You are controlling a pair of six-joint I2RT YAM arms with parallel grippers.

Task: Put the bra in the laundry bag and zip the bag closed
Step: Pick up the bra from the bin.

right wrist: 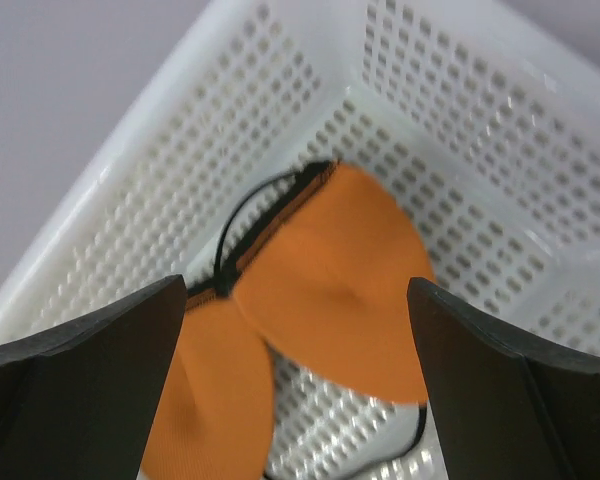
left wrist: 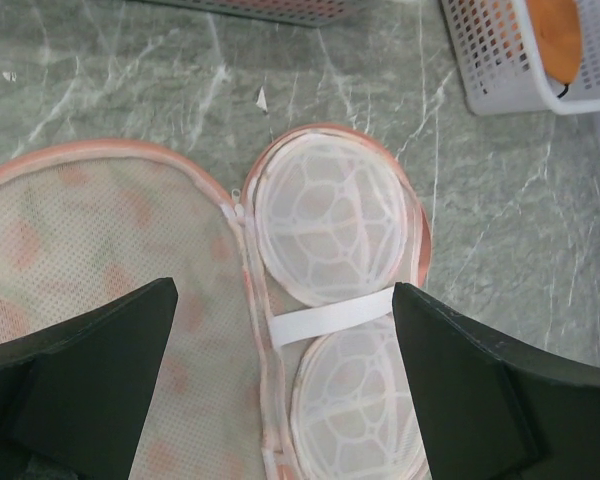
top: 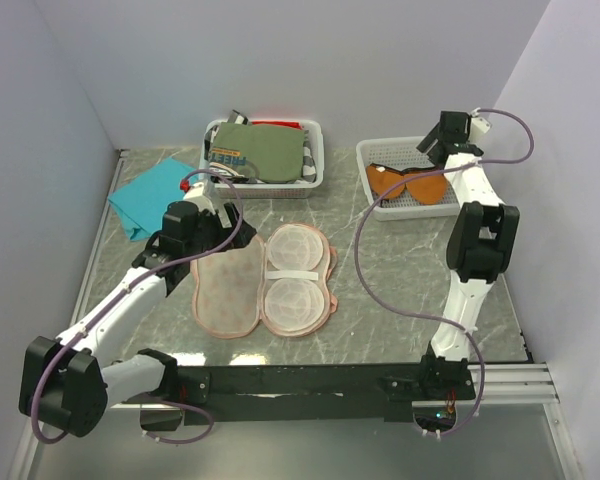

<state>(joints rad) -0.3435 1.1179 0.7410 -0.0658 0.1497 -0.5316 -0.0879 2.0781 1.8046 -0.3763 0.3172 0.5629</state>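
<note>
My right gripper grabs the bra by one orange cup's outer edge (top: 440, 184) next, which leaves the other cup free to lay in the laundry bag (top: 265, 280).
The laundry bag (top: 265, 280) lies open and flat on the table's middle, its printed lid at the left and two white mesh cups with a white strap at the right. My left gripper (top: 215, 240) is open and empty just above its far left edge; the left wrist view shows the bag (left wrist: 330, 230) between its fingers (left wrist: 90, 350). The rust-orange bra (top: 410, 185) lies in the white basket (top: 380, 150) at the back right. My right gripper (top: 435, 145) is open above it; in the right wrist view the bra (right wrist: 330, 290) lies below the spread fingers (right wrist: 500, 380).
A second white basket (top: 315, 165) at the back middle holds an olive-green folded garment (top: 265, 152) and other clothes. A teal cloth (top: 150, 195) lies at the back left. Grey walls stand on the left, back and right. Purple cables loop from both arms.
</note>
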